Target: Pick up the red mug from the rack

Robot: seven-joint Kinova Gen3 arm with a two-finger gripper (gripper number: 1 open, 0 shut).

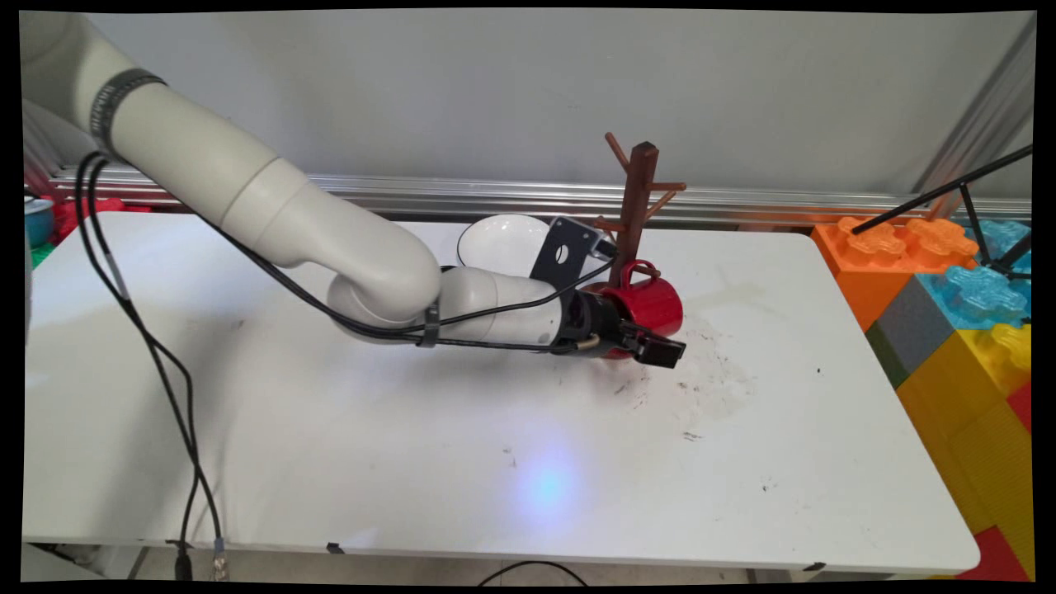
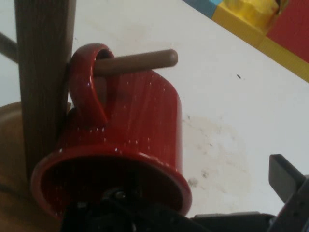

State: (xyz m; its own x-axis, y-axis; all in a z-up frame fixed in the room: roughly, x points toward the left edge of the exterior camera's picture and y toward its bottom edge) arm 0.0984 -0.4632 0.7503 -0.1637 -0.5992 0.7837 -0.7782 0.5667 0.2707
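Note:
My gripper grabs the red mug point(image 2: 140, 125) by its open rim point(image 2: 166, 168) next, to lift the mug off the mug's peg.
A red mug point(image 1: 657, 302) point(image 2: 140, 125) hangs by its handle on a low peg point(image 2: 140, 62) of the brown wooden mug tree point(image 1: 635, 210), close against the post point(image 2: 43, 72), with its mouth turned toward the hand. My gripper point(image 1: 653, 337) is at the mug's rim and stands open. One black finger point(image 2: 286, 175) is outside the mug, well clear of its wall on the near side. The other finger is hidden at or inside the mug's mouth.
A white bowl point(image 1: 503, 241) sits behind the wrist, left of the tree. Large orange, blue and yellow blocks point(image 1: 965, 313) line the table's right edge. Dark scuffs point(image 1: 718, 375) mark the white table point(image 1: 330, 429) beside the mug. Black cables hang at the left.

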